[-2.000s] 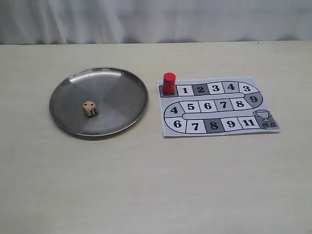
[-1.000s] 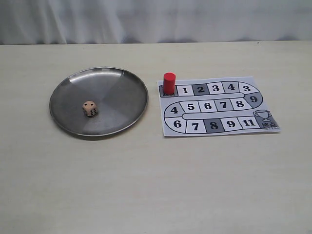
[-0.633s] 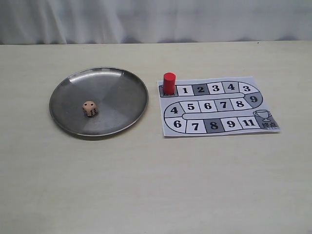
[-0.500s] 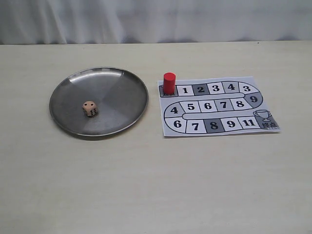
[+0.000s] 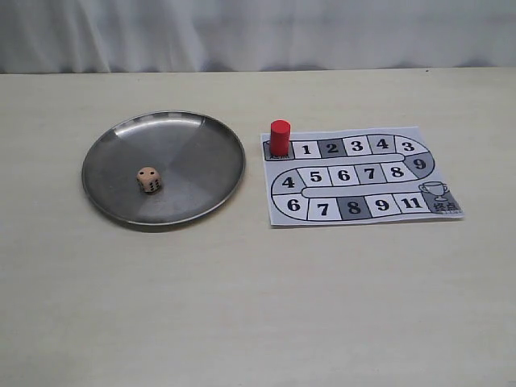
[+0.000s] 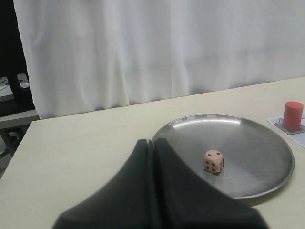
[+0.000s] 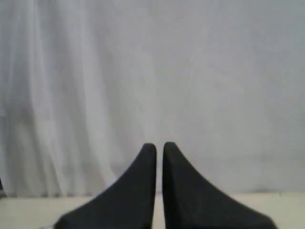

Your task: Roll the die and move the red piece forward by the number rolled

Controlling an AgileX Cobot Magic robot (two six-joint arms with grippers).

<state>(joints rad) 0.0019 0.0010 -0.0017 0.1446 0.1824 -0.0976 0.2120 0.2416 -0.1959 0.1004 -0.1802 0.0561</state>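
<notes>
The right gripper should next take hold of the die by its dotted cube body [image 5: 149, 180], so that the robot can roll it for the red piece's move.
The pale beige die [image 5: 148, 179] lies in the round metal plate [image 5: 201, 137] on the left of the table. It also shows in the left wrist view as the die [image 6: 213, 161] on the plate [image 6: 267, 157]. The red piece [image 5: 280, 137] stands upright on the start square of the paper board [image 5: 435, 211], left of square 1; the left wrist view catches the red piece [image 6: 292, 115] too. My left gripper [image 6: 152, 141] is shut and empty, short of the plate's rim. My right gripper [image 7: 159, 144] is shut, or nearly so, with only a hairline gap, holds nothing and faces the curtain. Neither arm shows in the exterior view.
The board's numbered track runs from 1 along the top, curves back and ends at a trophy square [image 5: 439, 193]. A white curtain [image 5: 258, 32] hangs behind the table's far edge. A dark stand [image 6: 12, 95] is off the table's side.
</notes>
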